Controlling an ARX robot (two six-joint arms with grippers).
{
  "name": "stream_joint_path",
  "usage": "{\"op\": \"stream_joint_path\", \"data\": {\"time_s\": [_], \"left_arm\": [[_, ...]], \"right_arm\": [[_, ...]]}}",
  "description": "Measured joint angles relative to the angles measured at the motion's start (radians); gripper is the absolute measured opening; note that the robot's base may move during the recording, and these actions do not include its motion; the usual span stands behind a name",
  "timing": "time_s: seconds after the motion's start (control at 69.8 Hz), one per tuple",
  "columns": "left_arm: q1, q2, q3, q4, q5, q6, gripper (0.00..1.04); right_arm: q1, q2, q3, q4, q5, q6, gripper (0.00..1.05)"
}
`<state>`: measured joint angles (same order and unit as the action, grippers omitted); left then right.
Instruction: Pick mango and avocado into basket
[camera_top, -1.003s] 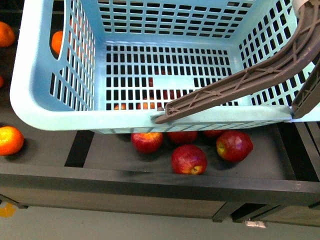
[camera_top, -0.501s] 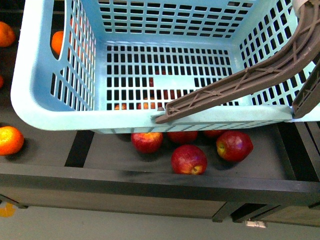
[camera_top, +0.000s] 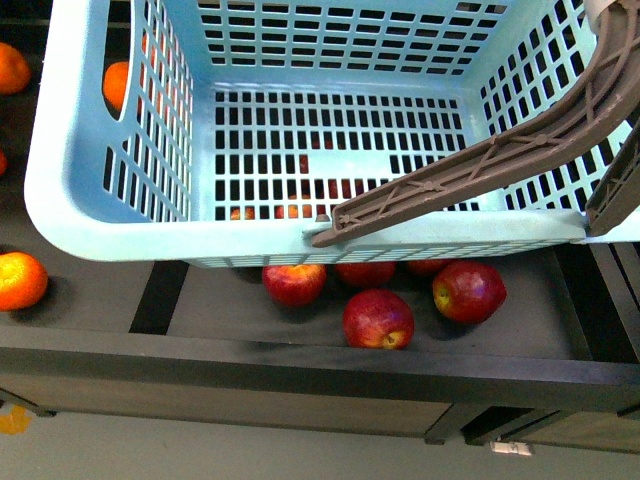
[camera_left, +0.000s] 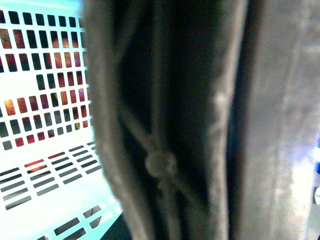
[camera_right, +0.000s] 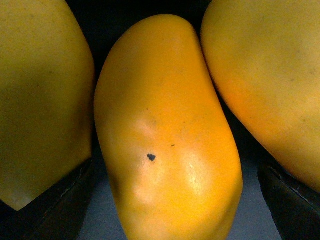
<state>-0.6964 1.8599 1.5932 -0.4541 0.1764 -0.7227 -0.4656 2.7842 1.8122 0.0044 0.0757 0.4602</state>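
Note:
A mango needs to get into the basket. My right gripper should grab the yellow-orange mango's plump rounded end next.
The pale teal basket hangs over the dark shelf and fills most of the front view, with nothing lying on its slotted floor. Its brown handle slants up to the right. In the left wrist view the handle is blurred and very close, and my left gripper is shut on it. In the right wrist view a smooth yellow-orange mango lies between two others, and my right gripper stands open around its end, dark fingertips on either side. The avocado is out of view.
Red apples lie on the shelf below the basket's near wall, more showing through its floor. Oranges sit at the left. The shelf's dark front rail runs across below. Neighbouring mangoes press close to the middle one.
The basket has drifted very slightly to the right. Nothing else has visibly changed.

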Motion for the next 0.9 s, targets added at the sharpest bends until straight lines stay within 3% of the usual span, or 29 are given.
{"op": "stream_joint_path", "data": {"time_s": [0.229, 0.415, 0.516, 0.673, 0.902], "left_arm": [[0.0, 0.0, 0.0, 0.0, 0.0, 0.0, 0.13], [0.0, 0.0, 0.0, 0.0, 0.0, 0.0, 0.13], [0.0, 0.0, 0.0, 0.0, 0.0, 0.0, 0.13], [0.0, 0.0, 0.0, 0.0, 0.0, 0.0, 0.13], [0.0, 0.0, 0.0, 0.0, 0.0, 0.0, 0.13]], "right_arm": [[-0.008, 0.022, 0.024, -0.016, 0.007, 0.001, 0.95], [-0.015, 0.026, 0.027, -0.018, -0.006, 0.002, 0.7], [-0.02, 0.026, 0.023, -0.018, -0.015, 0.005, 0.63], [-0.026, 0.011, -0.013, 0.009, -0.032, 0.005, 0.6], [-0.045, -0.166, -0.274, 0.17, -0.098, -0.068, 0.59]]}}
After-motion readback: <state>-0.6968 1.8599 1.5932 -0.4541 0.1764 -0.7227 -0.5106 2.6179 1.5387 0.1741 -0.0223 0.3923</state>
